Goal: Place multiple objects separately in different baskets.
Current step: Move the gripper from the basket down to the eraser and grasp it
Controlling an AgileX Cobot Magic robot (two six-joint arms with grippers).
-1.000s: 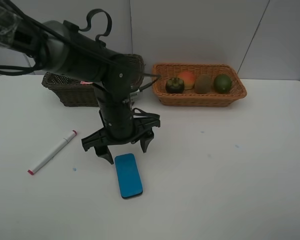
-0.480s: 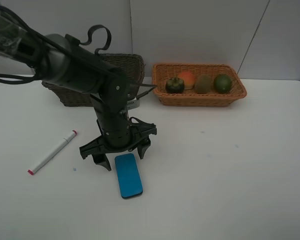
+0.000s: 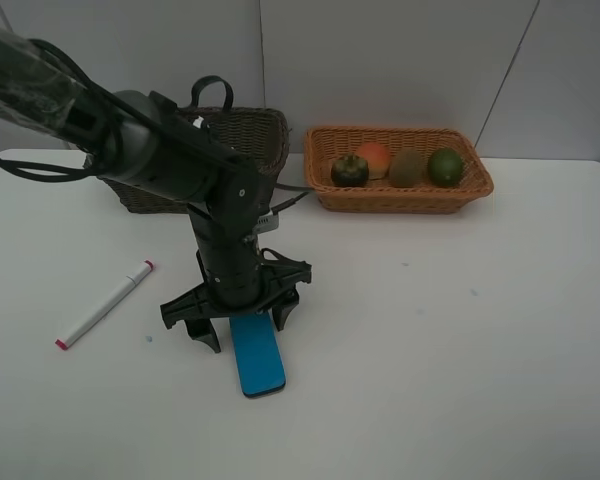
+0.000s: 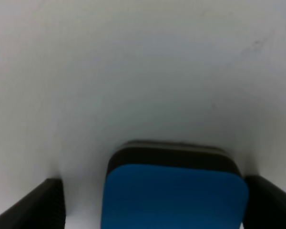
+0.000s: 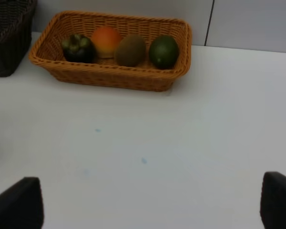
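Note:
The flat blue block (image 3: 259, 363) is for the dark brown basket, so the robot's left gripper needs to pick it up by its long edges next.
A flat blue block (image 3: 259, 363) lies on the white table, and my left gripper (image 3: 243, 326) stands open just over its far end, one finger on each side. In the left wrist view the block (image 4: 174, 195) sits between the two dark fingers (image 4: 32, 207), the right one of which is right up against it. Left of the arm lies a white red-tipped marker (image 3: 105, 303). The light orange basket (image 3: 400, 197) holds a mangosteen (image 3: 349, 169), an orange-red fruit (image 3: 373, 157), a kiwi (image 3: 407, 167) and a green fruit (image 3: 445, 166). Behind the arm stands the dark brown basket (image 3: 255, 130). My right gripper (image 5: 148, 205) hangs open over bare table, empty.
The left arm (image 3: 150, 150) covers part of the dark basket, so its contents are hidden. The right wrist view shows the orange basket (image 5: 109, 78) ahead and a corner of the dark basket (image 5: 9, 38). The table's back edge meets a grey wall.
My left gripper has come down and moved toward the near side, from just behind the blue block to straddling its far end. Its jaws stayed open. Nothing else moved.

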